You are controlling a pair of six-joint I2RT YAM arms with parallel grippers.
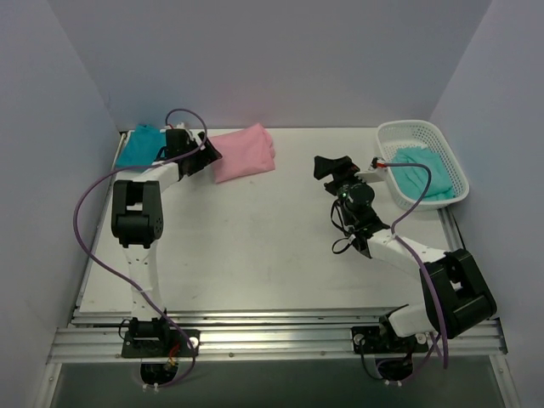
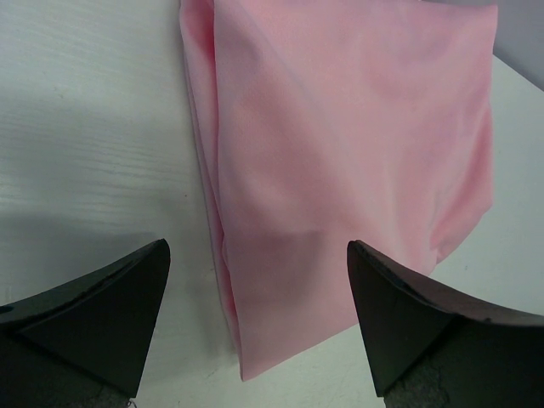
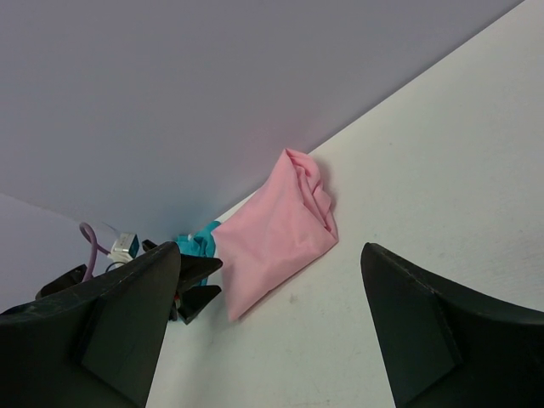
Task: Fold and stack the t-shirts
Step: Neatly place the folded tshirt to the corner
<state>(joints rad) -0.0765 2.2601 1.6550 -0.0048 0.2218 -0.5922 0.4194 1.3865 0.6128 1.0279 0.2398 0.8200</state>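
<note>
My left gripper is to grab the folded light pink t-shirt next by its corner edge (image 1: 218,178) nearest the deep teal t-shirt (image 1: 140,144), to stack the pink t-shirt.
A folded light pink t-shirt (image 1: 245,151) lies at the back of the table; it fills the left wrist view (image 2: 340,144) and shows in the right wrist view (image 3: 280,234). My left gripper (image 1: 211,151) is open at the shirt's left edge, its jaws (image 2: 257,255) wide either side of a shirt corner, holding nothing. A deep teal t-shirt (image 1: 140,144) lies in the back left corner behind the left arm. A paler mint-teal t-shirt (image 1: 421,174) lies crumpled in the basket. My right gripper (image 1: 327,166) is open and empty mid-table, facing the pink shirt (image 3: 270,255).
A white mesh basket (image 1: 425,127) stands at the back right. Purple cables loop from both arms. Grey walls close in the table at the back and sides. The white table (image 1: 255,246) runs to a metal rail at the front.
</note>
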